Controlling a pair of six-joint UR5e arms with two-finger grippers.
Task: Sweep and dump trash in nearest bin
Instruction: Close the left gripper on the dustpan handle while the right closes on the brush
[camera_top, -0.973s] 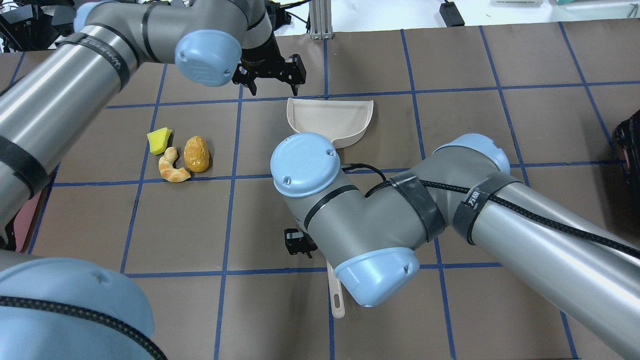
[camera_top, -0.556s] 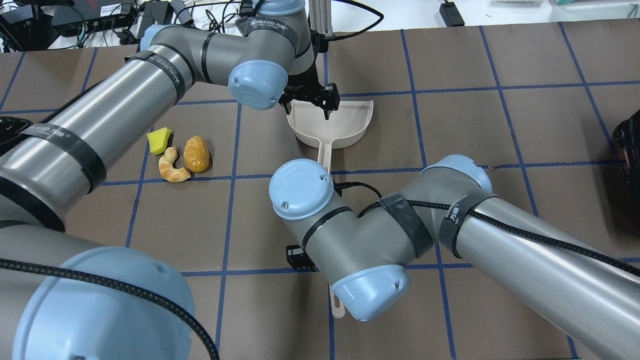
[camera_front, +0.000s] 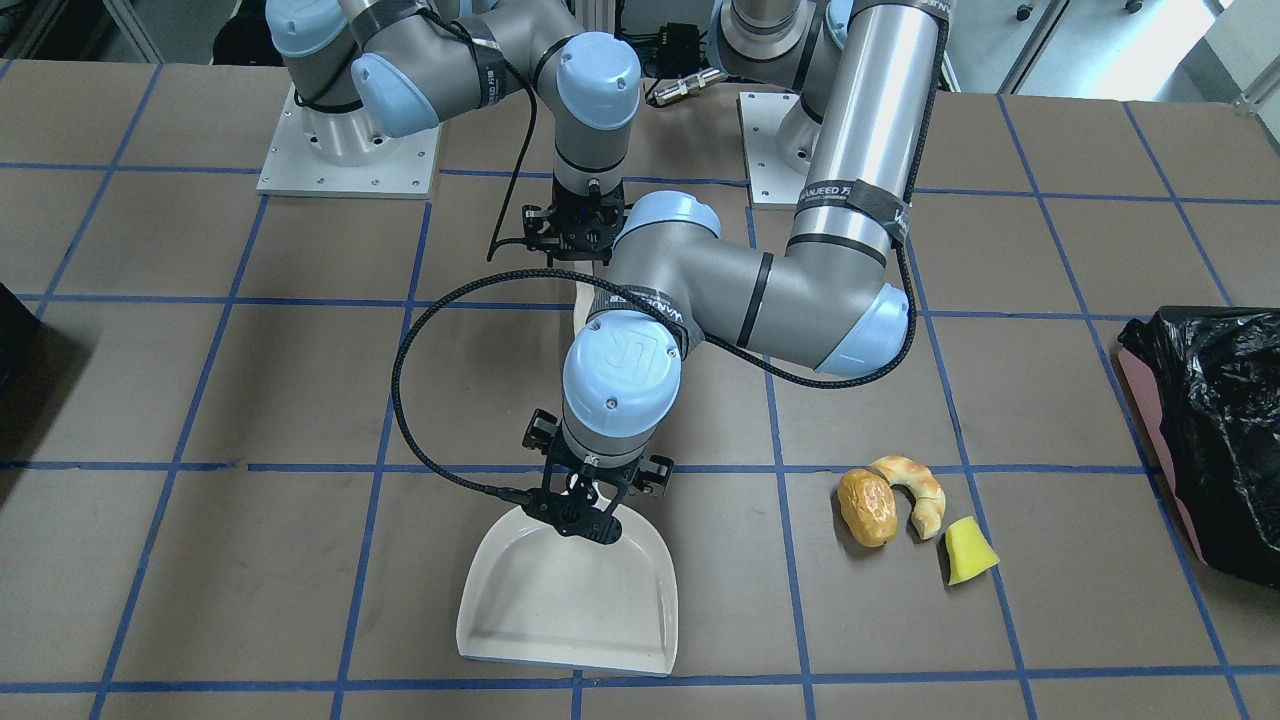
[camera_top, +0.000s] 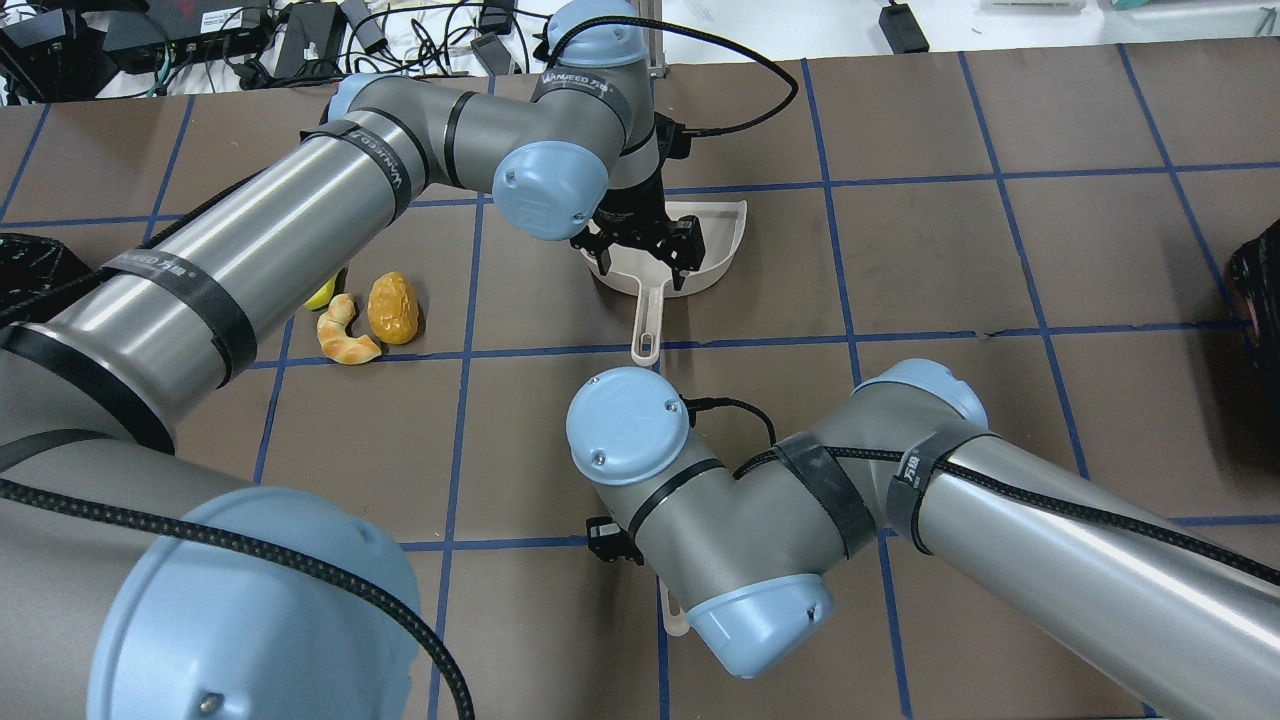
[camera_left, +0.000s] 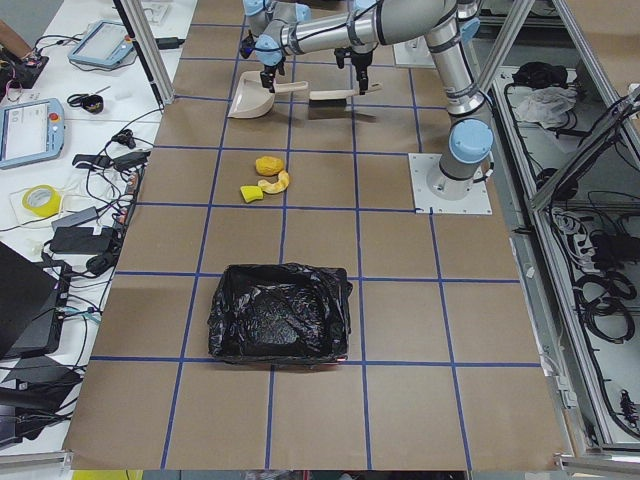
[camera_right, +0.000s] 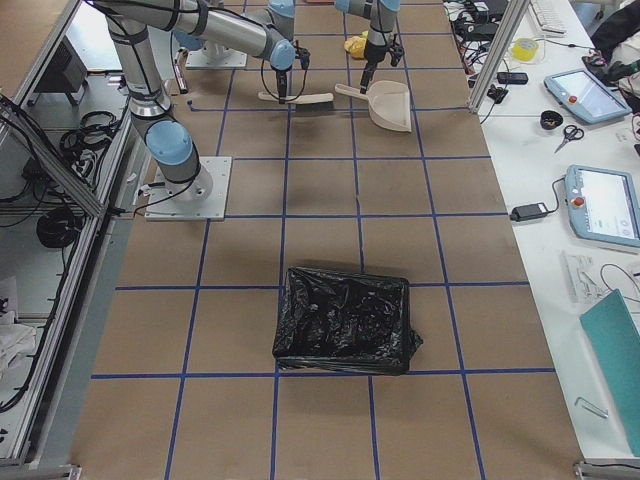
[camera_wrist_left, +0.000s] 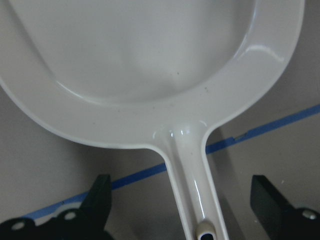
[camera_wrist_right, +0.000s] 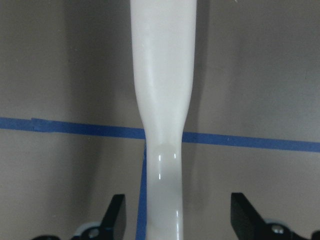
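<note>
I need to hold the white brush by its slim handle (camera_wrist_right: 164, 195) with my right gripper next, so that it can sweep the trash into the dustpan.
The bread roll (camera_front: 867, 508), croissant (camera_front: 912, 490) and yellow wedge (camera_front: 968, 551) lie together on the table; in the overhead view my left arm hides most of the wedge. The bin (camera_front: 1210, 430), lined with a black bag, stands past them on my left. My left gripper (camera_top: 648, 255) is open over the cream dustpan (camera_front: 570, 600). Its fingers (camera_wrist_left: 100, 200) straddle the handle's root without touching it. My right gripper (camera_front: 578, 235) is open. Its fingers (camera_wrist_right: 117, 217) straddle the white brush handle (camera_wrist_right: 162, 125), which lies flat.
A second black-bagged bin (camera_right: 345, 320) stands far on my right. The brush (camera_left: 330, 96) lies nearer my base than the dustpan. Both forearms cross the table's middle. Blue tape lines grid the brown table (camera_top: 1000, 250).
My left arm swung right and back over the dustpan, from beyond its far rim to its handle root. My right arm drew back toward the base. The dustpan and trash have not moved.
</note>
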